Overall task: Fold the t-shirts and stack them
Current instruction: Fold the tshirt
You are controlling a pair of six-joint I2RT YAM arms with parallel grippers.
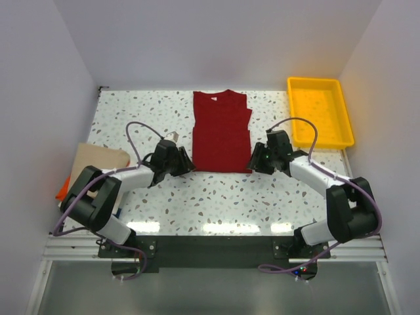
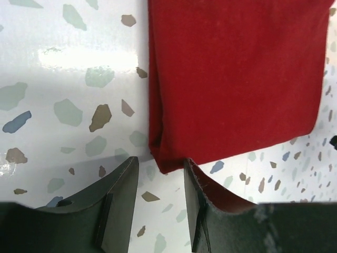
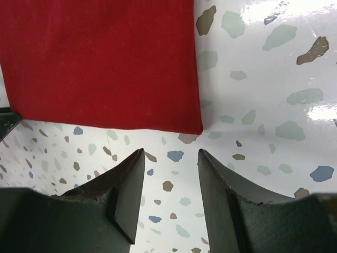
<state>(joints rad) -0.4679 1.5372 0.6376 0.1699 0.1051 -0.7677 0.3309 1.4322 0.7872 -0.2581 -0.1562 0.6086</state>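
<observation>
My left gripper should grab its near hem corner [image 1: 195, 169] next. Then it can fold the hem over toward the collar.
A dark red t-shirt [image 1: 222, 131] lies flat on the speckled table, folded into a broad rectangle with its collar toward the back wall. My left gripper [image 1: 188, 165] rests at its near left corner [image 2: 160, 158], open, with the corner between the fingertips [image 2: 120, 185]. At the near right corner [image 3: 196, 126] my right gripper [image 1: 252, 161] stands open and empty, its fingertips [image 3: 136, 158] a little short of the hem. Folded tan [image 1: 100, 161] and orange [image 1: 63, 190] t-shirts lie stacked at the table's left edge.
A yellow plastic tray [image 1: 320, 111] sits at the back right corner. White walls close in the table [image 1: 216, 197] at the back and both sides. Purple cables loop above both arms.
</observation>
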